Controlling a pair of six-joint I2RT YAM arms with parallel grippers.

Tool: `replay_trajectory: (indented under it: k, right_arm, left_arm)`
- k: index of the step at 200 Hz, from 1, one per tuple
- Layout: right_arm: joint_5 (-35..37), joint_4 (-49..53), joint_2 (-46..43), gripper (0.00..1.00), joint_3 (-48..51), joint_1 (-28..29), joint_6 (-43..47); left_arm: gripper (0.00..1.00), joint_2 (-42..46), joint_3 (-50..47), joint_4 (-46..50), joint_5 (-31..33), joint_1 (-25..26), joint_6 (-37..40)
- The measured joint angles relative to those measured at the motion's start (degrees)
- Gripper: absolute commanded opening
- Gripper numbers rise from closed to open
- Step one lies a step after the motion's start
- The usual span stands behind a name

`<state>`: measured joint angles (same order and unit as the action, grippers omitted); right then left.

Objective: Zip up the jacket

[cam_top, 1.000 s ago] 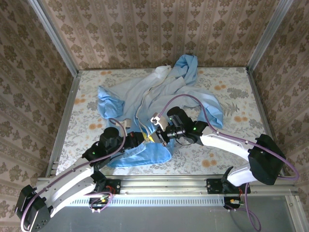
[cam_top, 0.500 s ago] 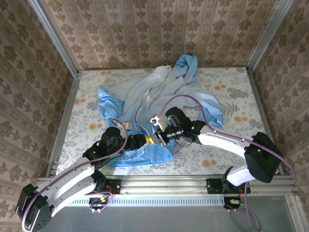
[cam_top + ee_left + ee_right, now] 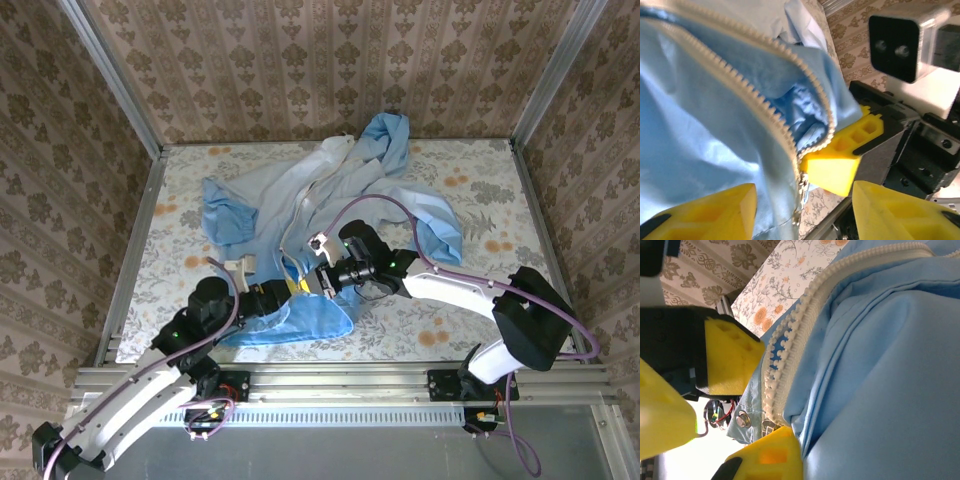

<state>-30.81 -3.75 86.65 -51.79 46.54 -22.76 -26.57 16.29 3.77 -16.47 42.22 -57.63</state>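
My left gripper should next hold the jacket's edge at the zipper's bottom end (image 3: 762, 426) steady, so the teeth stay free to zip up.
The light-blue jacket (image 3: 330, 195) lies crumpled on the table, its pale zipper strip (image 3: 292, 225) running toward the near hem. My right gripper (image 3: 320, 282) is shut on the jacket's hem at the zipper's lower end. In the right wrist view its yellow finger (image 3: 771, 456) presses the fabric beside the zipper teeth (image 3: 790, 340) and a metal snap (image 3: 744, 418); the other finger is hidden behind cloth. My left gripper (image 3: 284, 293) is open, a little to the left. Its fingers (image 3: 715, 212) straddle the zipper's bottom end (image 3: 801, 182) without touching it, facing the right gripper's finger (image 3: 837, 167).
The floral tablecloth (image 3: 480, 320) shows around the jacket. A metal rail (image 3: 340, 382) runs along the near edge and posts stand at the back corners. Wallpapered walls enclose the table. The right arm's purple cable (image 3: 400, 205) arches over the jacket.
My left gripper has opened, let go of the jacket's hem and drawn back slightly to the left and nearer. The right gripper has kept its grip and shifted a little left.
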Motion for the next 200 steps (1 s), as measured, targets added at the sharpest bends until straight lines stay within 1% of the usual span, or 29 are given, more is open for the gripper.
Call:
replay_trajectory:
  k: [28, 65, 101, 114, 126, 146, 152, 189, 200]
  right_arm:
    - [0.02, 0.0, 0.0, 0.0, 0.0, 0.0, -0.24]
    - [0.02, 0.0, 0.0, 0.0, 0.0, -0.04, -0.46]
    - [0.02, -0.11, 0.0, 0.0, 0.0, -0.07, -1.27]
    - [0.02, -0.39, 0.0, 0.0, 0.0, -0.07, -1.46]
    - [0.0, -0.42, 0.0, 0.0, 0.0, -0.15, -1.51]
    - [0.04, -0.42, 0.02, 0.0, 0.0, -0.22, -1.53]
    - [0.04, -0.42, 0.02, 0.03, 0.0, -0.22, -1.53]
    - [0.07, -0.39, 0.39, 0.32, 0.0, -0.35, -1.79]
    - [0.13, -0.37, 0.48, 0.38, 0.0, -0.57, -1.38]
  left_arm:
    - [0.35, -0.26, -1.38, -0.13, 0.74, 1.68, -1.33]
    - [0.26, -2.21, -1.68, -1.07, 1.36, 2.78, -1.92]
    - [0.22, -3.76, -1.7, -3.04, 1.33, 2.78, -1.99]
    - [0.15, -4.15, -1.7, -3.56, 1.33, 2.78, -1.97]
    - [0.0, -4.39, -1.7, -3.89, 1.29, 2.78, -1.75]
    - [0.0, -4.46, -1.7, -4.04, 1.25, 2.75, -1.77]
    - [0.0, -4.46, -1.7, -3.96, 1.2, 2.75, -1.75]
    - [0.0, -4.94, -1.03, -0.72, -1.33, 2.12, -1.75]
    - [0.0, -5.64, -0.55, 0.98, -2.56, 1.22, -1.73]
